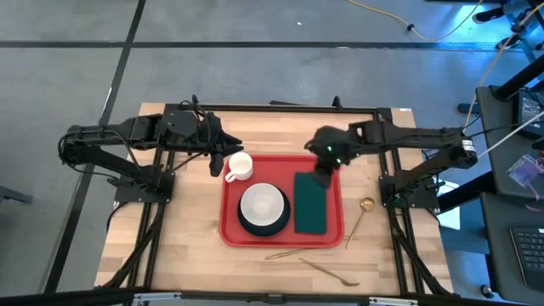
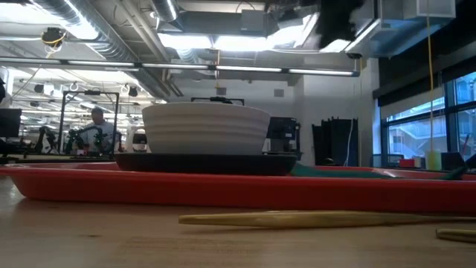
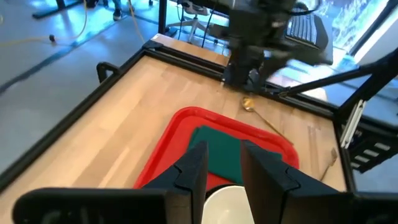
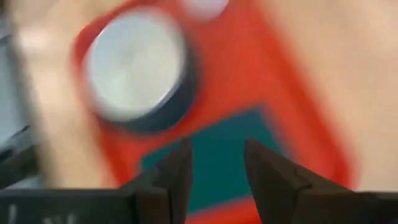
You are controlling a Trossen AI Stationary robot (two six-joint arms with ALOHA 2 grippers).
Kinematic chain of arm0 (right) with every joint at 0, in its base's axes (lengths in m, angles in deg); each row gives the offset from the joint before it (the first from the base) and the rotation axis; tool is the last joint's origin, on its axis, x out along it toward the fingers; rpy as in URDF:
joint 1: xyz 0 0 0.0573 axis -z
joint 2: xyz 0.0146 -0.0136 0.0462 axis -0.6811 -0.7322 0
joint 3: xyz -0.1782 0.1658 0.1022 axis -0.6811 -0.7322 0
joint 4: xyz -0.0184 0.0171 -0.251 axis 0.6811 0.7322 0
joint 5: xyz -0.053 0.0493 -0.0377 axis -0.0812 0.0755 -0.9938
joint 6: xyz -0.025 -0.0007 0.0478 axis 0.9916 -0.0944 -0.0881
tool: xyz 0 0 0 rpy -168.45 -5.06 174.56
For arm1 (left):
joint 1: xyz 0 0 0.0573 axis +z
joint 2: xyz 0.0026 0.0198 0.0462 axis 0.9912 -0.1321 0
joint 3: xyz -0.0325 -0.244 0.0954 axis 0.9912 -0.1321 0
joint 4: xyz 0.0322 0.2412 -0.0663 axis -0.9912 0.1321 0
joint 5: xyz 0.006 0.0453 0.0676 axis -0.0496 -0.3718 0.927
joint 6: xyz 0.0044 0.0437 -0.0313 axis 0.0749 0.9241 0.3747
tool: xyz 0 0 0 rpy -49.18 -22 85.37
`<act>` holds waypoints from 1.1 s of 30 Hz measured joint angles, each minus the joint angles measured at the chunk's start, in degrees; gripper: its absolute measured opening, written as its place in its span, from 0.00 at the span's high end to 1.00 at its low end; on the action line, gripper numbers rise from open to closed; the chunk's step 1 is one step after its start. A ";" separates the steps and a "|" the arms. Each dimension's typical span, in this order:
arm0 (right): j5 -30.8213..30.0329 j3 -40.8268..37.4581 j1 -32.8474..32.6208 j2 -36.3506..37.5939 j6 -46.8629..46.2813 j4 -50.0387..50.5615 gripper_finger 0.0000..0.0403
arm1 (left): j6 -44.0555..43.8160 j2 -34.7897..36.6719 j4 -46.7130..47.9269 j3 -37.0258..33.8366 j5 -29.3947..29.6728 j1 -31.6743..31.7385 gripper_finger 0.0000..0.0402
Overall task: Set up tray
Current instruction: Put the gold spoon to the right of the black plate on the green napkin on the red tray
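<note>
The gold spoon should go on the dark green napkin [image 1: 311,208]. I next need to grab the gold spoon's handle close to its round head [image 1: 361,217] with my right gripper.
The red tray [image 1: 331,234] lies in the middle of the wooden table. On it sit a white bowl [image 1: 262,204] on a dark plate [image 1: 255,226], a dark green napkin [image 1: 311,208] lying flat at its right, and a white mug [image 1: 239,167] in its far left corner. My right gripper [image 4: 217,168] hovers open above the napkin's far end [image 1: 316,180], with nothing between its fingers. My left gripper [image 3: 225,168] stands open, high beside the mug on its left, and holds nothing. The bowl's rim [image 3: 227,205] shows below its fingers.
A gold spoon [image 1: 361,217] lies on the table right of the tray. Two more gold pieces of cutlery [image 1: 293,252] [image 1: 327,272] lie between the tray and the near edge. Bare wood shows left of the tray [image 1: 183,229]. A black frame [image 1: 272,108] runs along the far edge.
</note>
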 joint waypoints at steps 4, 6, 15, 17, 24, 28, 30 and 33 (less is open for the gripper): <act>-1.42 1.01 -6.98 0.00 -27.79 18.33 0.64 | 3.58 0.02 -0.02 0.00 0.00 0.01 0.78; -5.18 -0.58 -12.01 0.00 -43.30 27.98 0.64 | 4.52 0.02 -0.02 0.00 0.00 -0.01 0.78; -4.48 -14.57 -27.80 1.60 -83.49 18.89 0.64 | 7.61 0.06 -0.30 0.00 0.43 0.78 0.78; -3.66 -17.57 -30.01 1.70 -89.05 19.09 0.64 | 8.45 0.04 -0.28 0.00 0.39 1.31 0.78; -2.10 -28.81 -36.23 1.82 -100.22 9.48 0.64 | 8.98 0.04 -0.11 0.00 -0.37 2.81 0.78; -2.14 -35.01 -38.02 2.05 -103.32 -0.05 0.64 | 8.98 0.04 -0.09 0.00 -0.30 2.81 0.78; -3.38 -38.02 -38.23 2.05 -104.69 -3.63 0.64 | 8.98 0.04 -0.09 0.00 -0.28 2.81 0.78; -4.97 -41.43 -38.23 2.03 -105.03 -8.56 0.64 | 8.53 0.04 -0.09 0.00 -0.28 2.81 0.78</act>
